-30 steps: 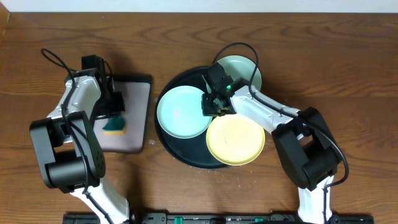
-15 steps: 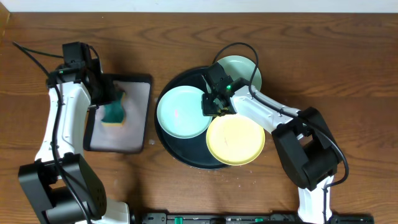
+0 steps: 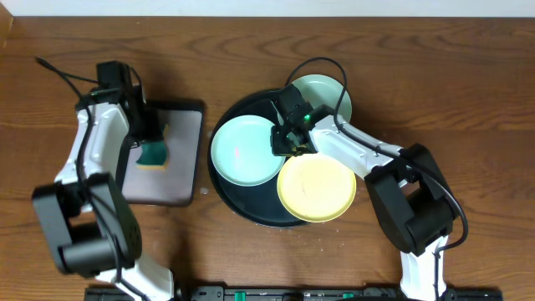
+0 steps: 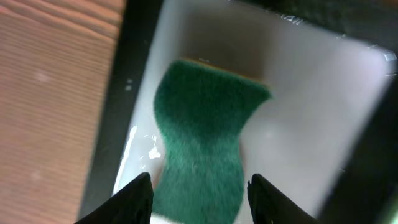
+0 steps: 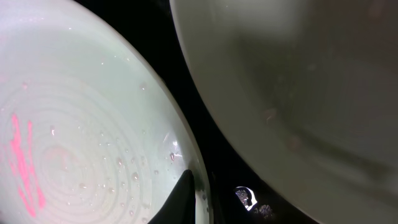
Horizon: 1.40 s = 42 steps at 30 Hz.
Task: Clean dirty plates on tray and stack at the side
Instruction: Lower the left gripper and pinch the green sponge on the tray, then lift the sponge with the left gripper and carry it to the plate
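Observation:
My left gripper pinches the green sponge [image 3: 153, 154] across its long sides next, since its bottom and far end stay free to scrub plates.
A mint-blue plate [image 3: 242, 151] smeared with pink [image 5: 22, 155] lies on the left of the round black tray [image 3: 247, 212]. My right gripper [image 3: 285, 142] [image 5: 194, 196] is shut on its right rim, one finger [image 5: 181, 200] lying over the edge. A pale yellow plate [image 3: 316, 188] rests on the tray's front right. Another mint plate [image 3: 324, 94] sits at the back, reaching over the tray's rim. My left gripper [image 3: 149, 134] [image 4: 200, 202] hangs open over a green sponge [image 4: 205, 137] [image 3: 153, 154], its fingers [image 4: 134, 199] on either side and apart from it.
The sponge lies in a rectangular black-rimmed tray with a pale pink inside [image 3: 180, 167] on the left. Its dark rim [image 4: 115, 124] borders bare wooden table [image 3: 435, 75]. A black cable [image 3: 322, 63] arcs over the back plate.
My left gripper has opened over the sponge, which lies in the pink tray; the left arm shifted. The right arm and the plates have not moved.

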Motion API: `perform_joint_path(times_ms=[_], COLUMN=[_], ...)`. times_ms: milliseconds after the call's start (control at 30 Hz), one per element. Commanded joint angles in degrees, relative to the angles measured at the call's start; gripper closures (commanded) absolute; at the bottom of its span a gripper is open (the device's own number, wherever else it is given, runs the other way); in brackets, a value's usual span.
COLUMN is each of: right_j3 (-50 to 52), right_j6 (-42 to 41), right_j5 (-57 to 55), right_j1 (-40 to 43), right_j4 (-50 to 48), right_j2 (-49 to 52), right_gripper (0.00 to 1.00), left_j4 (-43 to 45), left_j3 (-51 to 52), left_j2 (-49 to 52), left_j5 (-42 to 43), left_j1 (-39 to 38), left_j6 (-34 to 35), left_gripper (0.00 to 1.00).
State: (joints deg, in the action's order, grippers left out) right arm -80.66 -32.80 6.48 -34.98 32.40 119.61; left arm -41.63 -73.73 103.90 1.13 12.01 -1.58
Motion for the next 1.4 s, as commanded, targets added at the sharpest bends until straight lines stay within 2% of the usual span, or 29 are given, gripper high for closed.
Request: perform_joint_path(times_ms=[0,167,233,267,333,367,667,1033,1367], right_j3=[0.0,0.0,-0.1,0.0,0.0,0.0,-0.1,0.0,0.0], right_j6=[0.7,0.7,0.7,0.7,0.7,0.7,0.8,0.7,0.7], right_j5=[-1.1,-1.1,-1.1,-1.1,-1.1,-1.1,-1.1,-1.1,-1.1], right_j1=[-0.7,-0.7,-0.7,-0.7,-0.7,-0.7,-0.7,-0.7,-0.7], right_j4=[-0.1,-0.1,-0.1,-0.1,-0.1,-0.1,-0.1,-0.1,-0.1], right_j2=[2.1,2.1,2.1,2.1,2.1,2.1,2.1,2.1,2.1], right_gripper=[0.9,0.89,0.89,0.89,0.89,0.89,0.88,0.89,0.89], left_j4=[0.0,0.0,0.2,0.2,0.4,0.5,-2.0,-4.6,-6.1], left_j3=[1.1,1.1,1.1,1.1,1.1,1.1,-1.8,-2.6,-2.4], left_j2=[3.8,8.6,9.7,10.1,10.4,10.4,4.7,-15.0,-16.7], left_j5=[0.0,1.0,1.2,1.2,1.2,1.2,1.8,4.6,4.6], left_j1=[0.2,0.2,0.2,0.2,0.2,0.2,0.1,0.0,0.0], left_j6=[-1.0,-1.3,-1.4,-1.4,-1.4,-1.4,-1.4,0.2,3.4], left_gripper=[0.5,0.5,0.55,0.61,0.85,0.92,0.93,0.93,0.93])
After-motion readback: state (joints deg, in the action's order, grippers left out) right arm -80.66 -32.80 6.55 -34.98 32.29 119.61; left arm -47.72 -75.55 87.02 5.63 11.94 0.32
